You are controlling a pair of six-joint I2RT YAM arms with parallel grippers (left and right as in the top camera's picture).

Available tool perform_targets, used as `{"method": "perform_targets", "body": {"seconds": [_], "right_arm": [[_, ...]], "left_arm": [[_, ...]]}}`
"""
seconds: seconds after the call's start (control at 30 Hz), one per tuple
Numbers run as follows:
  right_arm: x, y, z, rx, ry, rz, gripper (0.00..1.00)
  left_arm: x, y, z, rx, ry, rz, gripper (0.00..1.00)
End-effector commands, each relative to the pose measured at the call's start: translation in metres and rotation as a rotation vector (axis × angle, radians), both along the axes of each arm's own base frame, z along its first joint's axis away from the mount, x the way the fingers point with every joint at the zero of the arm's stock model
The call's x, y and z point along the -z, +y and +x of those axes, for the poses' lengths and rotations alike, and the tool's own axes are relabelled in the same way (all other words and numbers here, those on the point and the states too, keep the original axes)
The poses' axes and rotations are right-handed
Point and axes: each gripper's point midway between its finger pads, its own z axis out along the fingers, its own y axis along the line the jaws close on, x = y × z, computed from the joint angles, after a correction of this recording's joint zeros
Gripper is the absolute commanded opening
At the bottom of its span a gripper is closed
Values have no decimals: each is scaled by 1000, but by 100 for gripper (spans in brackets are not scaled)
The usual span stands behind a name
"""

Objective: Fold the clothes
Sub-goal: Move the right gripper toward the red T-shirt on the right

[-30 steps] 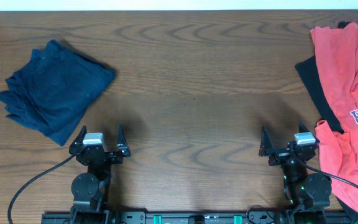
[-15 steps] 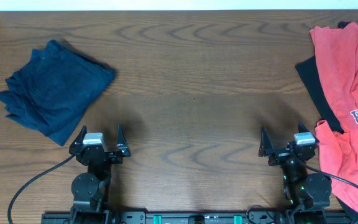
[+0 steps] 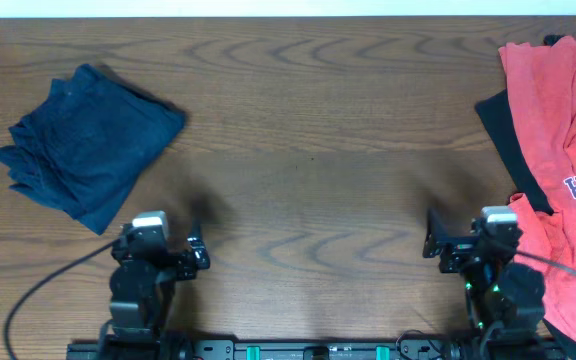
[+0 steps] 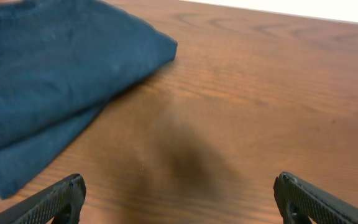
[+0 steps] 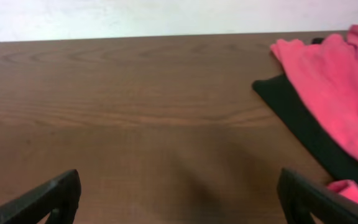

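Observation:
I will next grab the coral-red T-shirt's edge (image 3: 515, 103) (image 5: 294, 76) facing the empty wood with my right gripper, then draw the T-shirt onto open table for folding.
A coral-red T-shirt (image 3: 558, 120) with navy-and-white lettering lies crumpled at the table's right edge; it also shows in the right wrist view (image 5: 337, 81). A black garment (image 3: 503, 135) lies under its left side, also in the right wrist view (image 5: 291, 112). A dark navy garment (image 3: 83, 145) lies folded at the far left, also in the left wrist view (image 4: 48, 81). My left gripper (image 3: 160, 250) is open and empty over bare wood, in front of the navy garment. My right gripper (image 3: 468, 240) is open and empty, just left of the red shirt.
The wooden table (image 3: 308, 150) spans the view. A white wall edge (image 5: 166, 15) runs along the far side. Black cables trail from each gripper's wrist to the front edge.
Both arms have shifted slightly at the front edge; the left gripper's fingers look lower and turned, and the right gripper has moved a little right toward the red shirt. The clothes have not moved.

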Motion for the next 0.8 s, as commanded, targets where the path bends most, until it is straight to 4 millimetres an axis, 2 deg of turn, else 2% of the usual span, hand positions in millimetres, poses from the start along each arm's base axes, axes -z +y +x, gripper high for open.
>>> {"method": "perform_targets", "body": {"seconds": [0.0, 0.2, 0.33, 0.4, 0.47, 0.63, 0.77], "right_arm": [[-14, -7, 3, 53, 93, -3, 99], [10, -8, 5, 54, 480, -44, 99], [16, 7, 19, -8, 629, -8, 99], [23, 7, 25, -2, 678, -14, 99], [34, -8, 28, 108, 721, -15, 99], [63, -85, 14, 652, 811, -1, 99], [81, -128, 3, 858, 865, -5, 99]], "left_arm": [[-31, 0, 2, -30, 29, -58, 98], [-35, -17, 6, 46, 247, -91, 98], [-27, -25, 7, 76, 359, -112, 98], [-20, -27, 7, 81, 398, -116, 98], [-15, -27, 8, 80, 422, -115, 98], [-7, -27, 9, 76, 462, -114, 98], [-5, -27, 10, 76, 470, -113, 98]]}}
